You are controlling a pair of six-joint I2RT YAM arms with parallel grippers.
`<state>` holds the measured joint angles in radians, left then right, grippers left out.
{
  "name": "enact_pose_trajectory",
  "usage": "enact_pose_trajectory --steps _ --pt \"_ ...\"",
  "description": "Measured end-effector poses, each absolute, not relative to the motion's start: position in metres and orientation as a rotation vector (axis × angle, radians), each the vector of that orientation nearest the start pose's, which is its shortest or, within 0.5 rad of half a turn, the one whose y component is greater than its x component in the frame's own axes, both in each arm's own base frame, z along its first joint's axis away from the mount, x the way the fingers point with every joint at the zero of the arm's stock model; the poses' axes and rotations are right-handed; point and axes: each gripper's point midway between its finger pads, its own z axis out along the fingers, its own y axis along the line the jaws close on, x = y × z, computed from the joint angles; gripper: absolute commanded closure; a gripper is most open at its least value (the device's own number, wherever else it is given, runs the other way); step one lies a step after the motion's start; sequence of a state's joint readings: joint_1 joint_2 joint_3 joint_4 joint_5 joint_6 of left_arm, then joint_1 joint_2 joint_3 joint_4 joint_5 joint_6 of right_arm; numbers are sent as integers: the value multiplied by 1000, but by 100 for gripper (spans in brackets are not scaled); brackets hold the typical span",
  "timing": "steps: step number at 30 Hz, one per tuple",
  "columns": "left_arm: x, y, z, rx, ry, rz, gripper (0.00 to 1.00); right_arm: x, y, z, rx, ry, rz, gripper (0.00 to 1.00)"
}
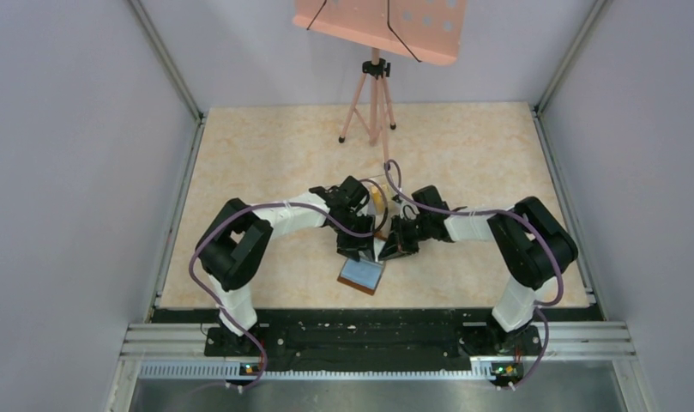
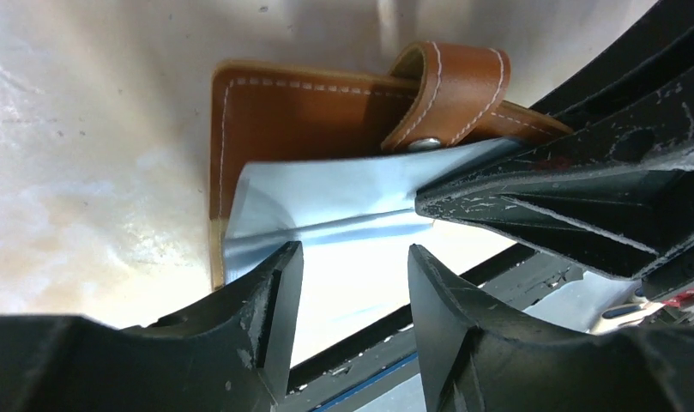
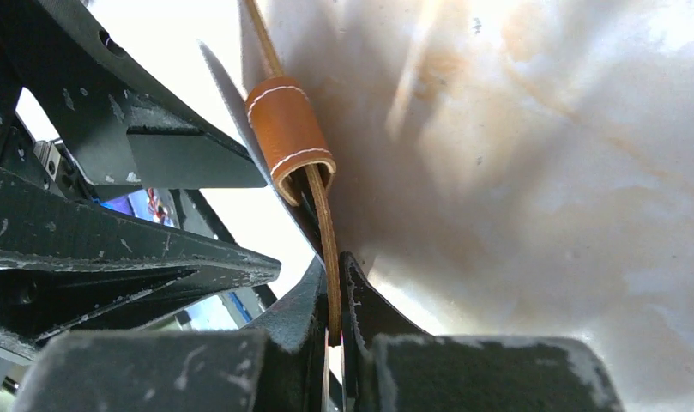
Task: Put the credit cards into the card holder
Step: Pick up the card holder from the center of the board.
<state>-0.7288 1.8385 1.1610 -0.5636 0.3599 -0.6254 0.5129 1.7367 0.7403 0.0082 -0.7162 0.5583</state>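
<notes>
The pocket's opening should stay free to take credit cards. My left gripper should grab the card holder by its side edge (image 1: 342, 270) (image 2: 218, 247) next.
The brown leather card holder (image 1: 362, 275) lies open near the table's front middle. One flap (image 2: 309, 112) with its snap tab (image 2: 450, 90) stands up. My right gripper (image 3: 339, 287) is shut on that flap's edge (image 3: 324, 215), which shows edge-on below the tab (image 3: 287, 133). A pale blue-grey sheet (image 2: 326, 219) covers the holder's lower half; I cannot tell whether it is a credit card or a clear pocket. My left gripper (image 2: 352, 292) hangs just over it, jaws apart, nothing between them. In the top view both grippers (image 1: 358, 246) (image 1: 395, 243) meet above the holder.
A clear plastic box (image 1: 379, 196) sits just behind the two grippers. A pink tripod (image 1: 371, 103) with a pink board (image 1: 382, 26) stands at the back. The black rail (image 1: 369, 326) runs along the near edge, close to the holder.
</notes>
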Motion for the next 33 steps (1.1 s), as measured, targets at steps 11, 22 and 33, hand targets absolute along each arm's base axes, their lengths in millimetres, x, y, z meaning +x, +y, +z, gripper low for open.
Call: enact_pose_trajectory --steps 11,22,33 --pt "225 -290 91 207 2778 -901 36 221 267 97 -359 2493 1357 100" --pt "241 -289 137 299 2532 -1116 37 205 255 157 -415 2377 1453 100" --pt "200 -312 166 532 2374 -1551 89 222 251 186 -336 2334 1487 100"
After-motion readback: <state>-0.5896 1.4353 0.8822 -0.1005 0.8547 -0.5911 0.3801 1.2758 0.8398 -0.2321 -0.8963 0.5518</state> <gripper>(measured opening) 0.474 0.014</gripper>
